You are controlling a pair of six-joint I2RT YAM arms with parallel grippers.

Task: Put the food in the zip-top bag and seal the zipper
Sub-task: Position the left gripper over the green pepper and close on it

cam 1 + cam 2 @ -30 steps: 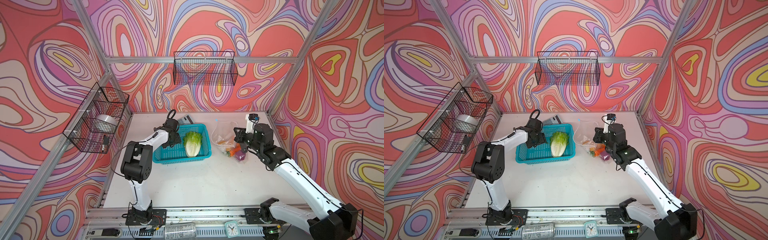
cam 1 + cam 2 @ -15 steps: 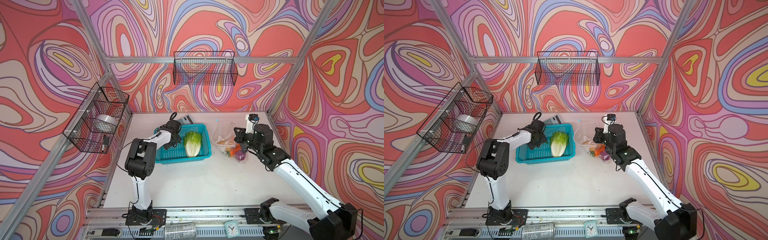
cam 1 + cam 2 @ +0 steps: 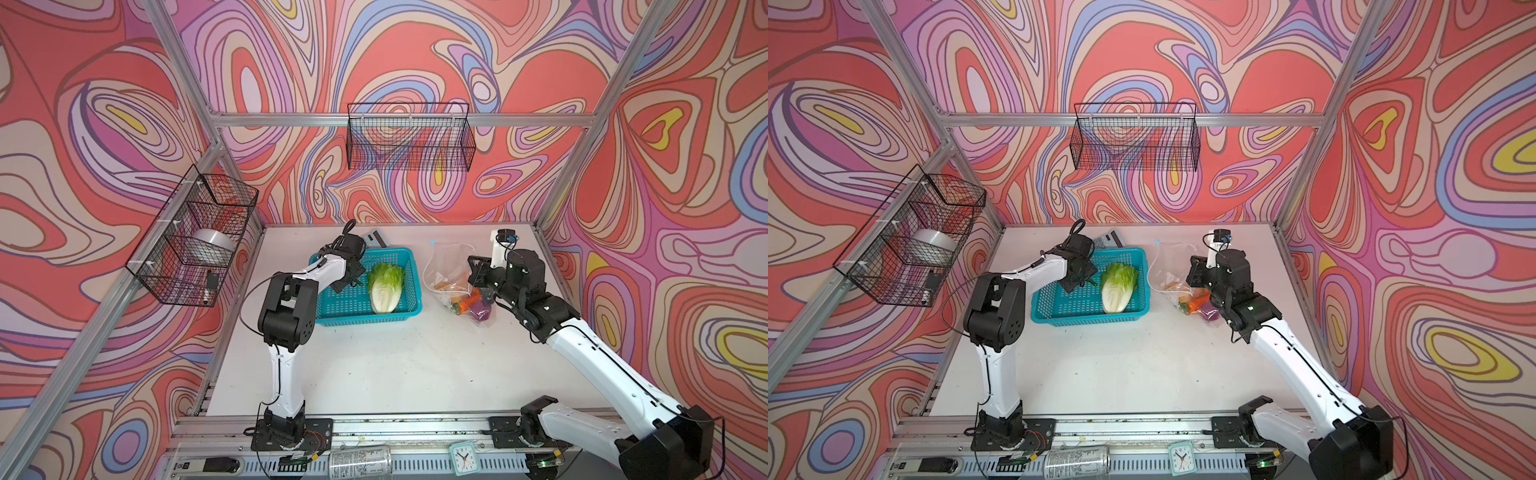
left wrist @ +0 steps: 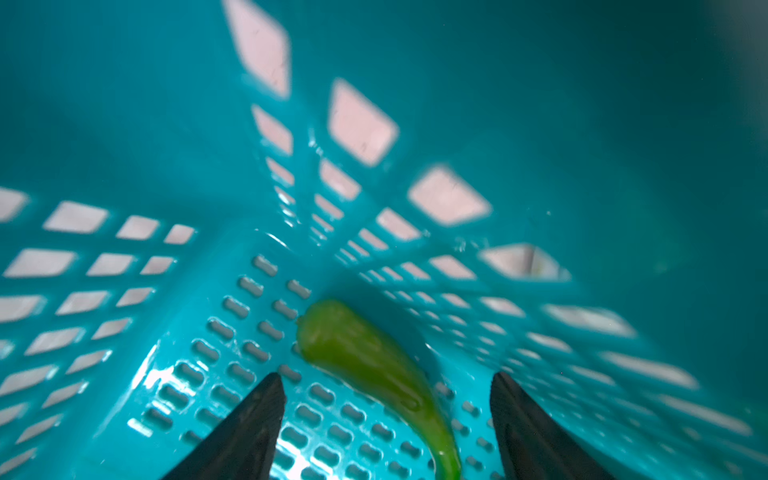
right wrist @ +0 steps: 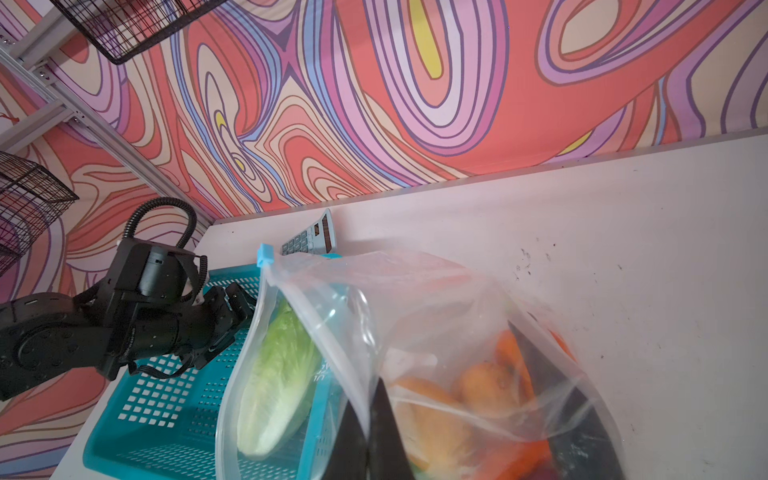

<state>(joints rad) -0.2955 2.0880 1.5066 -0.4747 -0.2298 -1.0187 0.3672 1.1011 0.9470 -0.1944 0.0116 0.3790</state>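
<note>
Next, my left gripper grabs the green pepper (image 4: 361,353) across its narrow end. The pepper's thick end stays free to enter the zip-top bag's opening first.
My left gripper (image 4: 386,376) is open and low inside the teal basket (image 3: 365,318), its jaws on either side of a green pepper (image 4: 361,353) that lies in a corner of the basket floor. The napa cabbage (image 3: 386,286) lies in the same basket. My right gripper (image 5: 372,386) is shut on the rim of the zip-top bag (image 5: 415,299), holding its mouth up and open towards the basket. Inside the bag are a carrot (image 3: 467,302), a purple piece (image 3: 482,309) and tan and orange pieces. The zipper's light-blue slider (image 5: 264,254) sits at the mouth's far end.
A calculator (image 3: 374,239) lies behind the basket by the back wall. Black wire baskets hang on the back wall (image 3: 409,137) and the left wall (image 3: 191,237). A can (image 3: 360,459) and a small clock (image 3: 464,457) sit on the front rail.
The left arm's elbow has swung right and its gripper has shifted a little inside the basket. The right arm and the bag have not moved.
</note>
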